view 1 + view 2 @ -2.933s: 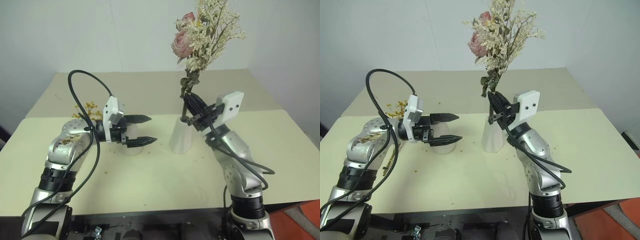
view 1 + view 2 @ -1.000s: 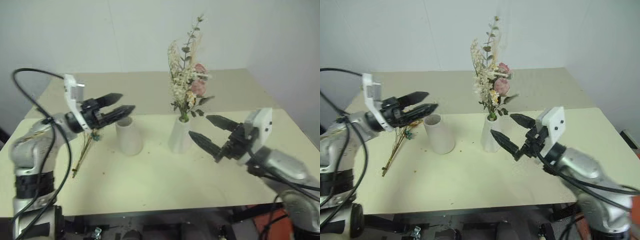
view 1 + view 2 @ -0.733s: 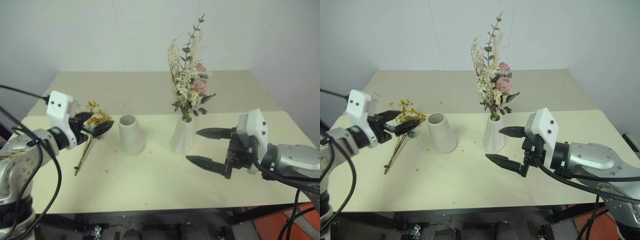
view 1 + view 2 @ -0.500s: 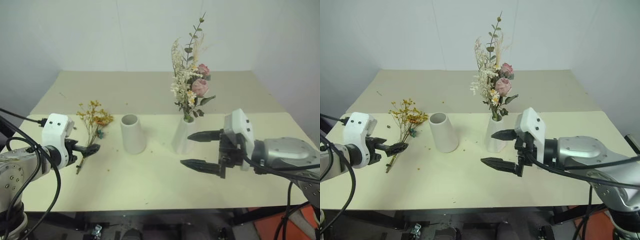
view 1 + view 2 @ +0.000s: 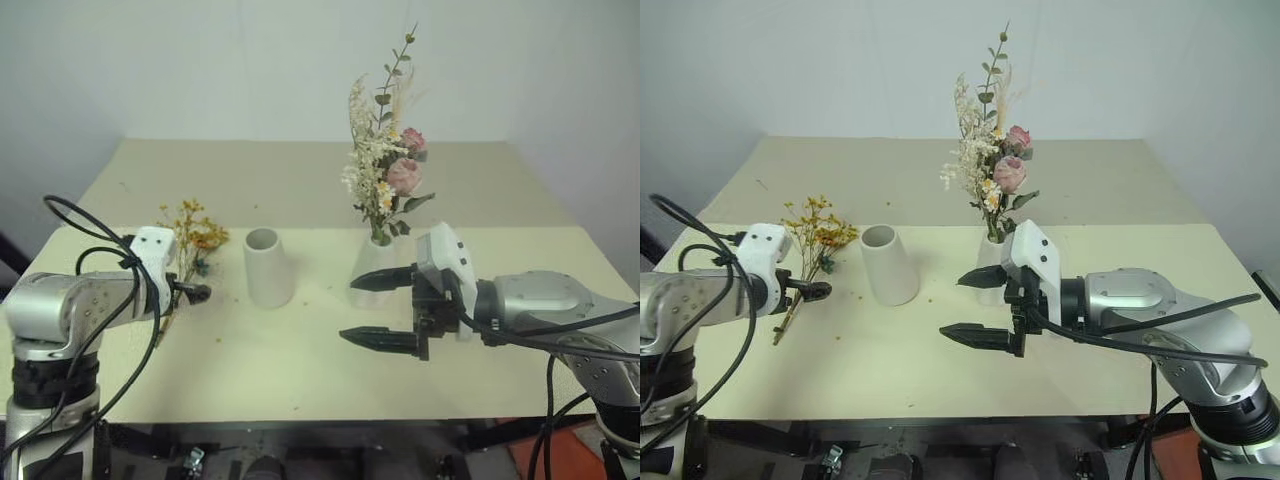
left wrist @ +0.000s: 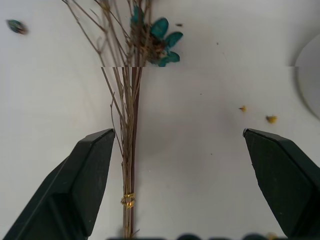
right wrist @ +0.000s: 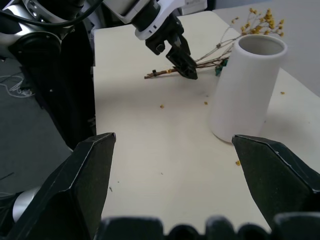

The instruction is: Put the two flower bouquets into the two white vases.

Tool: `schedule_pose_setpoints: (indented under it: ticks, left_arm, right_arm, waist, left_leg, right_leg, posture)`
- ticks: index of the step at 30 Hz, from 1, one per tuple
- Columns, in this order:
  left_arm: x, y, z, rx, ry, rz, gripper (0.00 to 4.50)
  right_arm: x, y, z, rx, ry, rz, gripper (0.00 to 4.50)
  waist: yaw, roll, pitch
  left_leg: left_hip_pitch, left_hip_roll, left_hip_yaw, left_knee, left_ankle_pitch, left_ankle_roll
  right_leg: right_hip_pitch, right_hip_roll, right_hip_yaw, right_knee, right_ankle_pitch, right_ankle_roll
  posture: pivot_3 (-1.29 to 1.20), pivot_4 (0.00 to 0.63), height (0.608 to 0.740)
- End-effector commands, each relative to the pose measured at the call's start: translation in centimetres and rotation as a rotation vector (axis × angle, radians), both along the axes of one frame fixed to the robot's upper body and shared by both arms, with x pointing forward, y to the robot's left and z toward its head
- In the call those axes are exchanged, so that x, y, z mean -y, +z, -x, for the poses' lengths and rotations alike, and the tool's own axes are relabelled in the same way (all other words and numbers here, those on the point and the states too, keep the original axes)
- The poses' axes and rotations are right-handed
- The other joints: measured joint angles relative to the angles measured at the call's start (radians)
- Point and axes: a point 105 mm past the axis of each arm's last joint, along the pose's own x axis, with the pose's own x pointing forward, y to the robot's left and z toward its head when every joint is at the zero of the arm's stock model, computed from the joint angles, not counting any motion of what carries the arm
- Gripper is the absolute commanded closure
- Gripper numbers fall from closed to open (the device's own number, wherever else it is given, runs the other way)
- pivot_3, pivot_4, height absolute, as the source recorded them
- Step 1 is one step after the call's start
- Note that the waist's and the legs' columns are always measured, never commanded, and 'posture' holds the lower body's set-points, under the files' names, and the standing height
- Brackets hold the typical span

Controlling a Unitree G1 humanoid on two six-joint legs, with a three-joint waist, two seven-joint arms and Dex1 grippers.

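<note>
I need to put the yellow bouquet (image 5: 190,238) into the empty white vase (image 5: 268,270), so next my left gripper needs to grab the bouquet by its bundled stems.
The yellow bouquet (image 5: 190,238) lies flat on the table, left of the wide-mouthed white vase (image 5: 266,268), which stands empty. My left gripper (image 5: 197,293) hangs open low over the bouquet's stems (image 6: 127,150), which run between its fingers close to one finger (image 6: 92,175). The pink rose bouquet (image 5: 388,170) stands upright in the narrow-necked white vase (image 5: 372,282). My right gripper (image 5: 347,310) is open and empty just in front of that vase, pointing left toward the wide-mouthed vase (image 7: 247,95).
The cream table (image 5: 300,380) carries small yellow crumbs (image 6: 270,119) around the wide vase. A seam joins it to a second table (image 5: 300,180) behind. A black cable (image 5: 90,215) loops over my left arm. A white wall rises behind.
The pink bouquet still stands in the narrow vase, and my right gripper, still open and empty, has moved left and toward the front. My left gripper has dropped and tipped down over the yellow stems.
</note>
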Motion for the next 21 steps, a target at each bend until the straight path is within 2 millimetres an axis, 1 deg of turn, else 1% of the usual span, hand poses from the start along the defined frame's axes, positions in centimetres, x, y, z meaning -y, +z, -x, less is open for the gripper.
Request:
schedule_pose_setpoints:
  ticks: [1,6,10,13,15,16,21]
  left_arm:
    - [-1.1,0.9,-1.1,0.045,0.052,-0.027,0.0]
    - [-1.0,0.9,-1.9,0.048,0.035,-0.012,0.0]
    - [-1.2,-0.3,-2.5,0.023,0.032,-0.008,0.0]
    - [-1.2,-0.9,-3.1,0.024,0.029,0.0,0.59]
    - [-1.2,-1.1,-3.5,0.025,0.032,-0.007,1.16]
    - [-1.2,-1.1,-3.6,0.026,0.031,-0.006,1.56]
    - [-1.0,-0.9,-3.8,0.022,0.018,-0.008,3.19]
  right_arm:
    - [-0.1,0.7,0.6,0.039,-0.006,-0.013,0.06]
    - [-0.1,0.4,0.6,0.031,-0.031,-0.022,0.06]
    - [-0.1,0.2,0.5,0.032,-0.051,-0.031,0.06]
    - [-0.1,0.2,0.5,0.03,-0.059,-0.034,0.0]
    - [-0.1,0.1,0.5,0.03,-0.064,-0.034,0.0]
    - [0.0,0.1,0.5,0.03,-0.066,-0.033,0.0]
    - [0.1,0.1,0.4,0.036,-0.079,-0.03,0.0]
  waist:
    - [-0.002,0.0,0.0]
    - [-0.001,0.0,0.0]
    - [-0.001,0.0,0.0]
    - [-0.001,0.0,0.0]
    - [0.0,0.0,0.0]
    - [0.0,0.0,0.0]
    - [-0.002,0.0,0.0]
  left_leg:
    - [0.0,0.0,0.0,0.0,0.0,0.0]
    - [0.0,0.0,0.0,0.0,0.0,0.0]
    - [0.0,0.0,0.0,0.0,0.0,0.0]
    - [0.0,0.0,0.0,0.0,0.0,0.0]
    - [0.0,0.0,0.0,0.0,0.0,0.0]
    - [0.0,0.0,0.0,0.0,0.0,0.0]
    - [0.0,0.0,0.0,0.0,0.0,0.0]
  right_leg:
    - [0.0,0.0,0.0,0.0,0.0,0.0]
    - [0.0,-0.001,0.0,0.0,0.0,0.0]
    - [0.0,-0.001,0.0,0.0,0.0,0.0]
    - [0.0,0.0,0.0,0.0,0.0,0.0]
    - [0.0,-0.001,0.0,0.0,0.0,0.0]
    - [0.0,0.0,0.0,0.0,0.0,0.0]
    - [0.0,-0.001,0.0,0.001,0.0,0.0]
  posture:
    - [0.0,0.15,0.74]
    - [0.0,0.15,0.74]
    - [0.0,0.15,0.74]
    - [0.0,0.15,0.74]
    - [0.0,0.15,0.74]
    - [0.0,0.15,0.74]
    - [0.0,0.15,0.74]
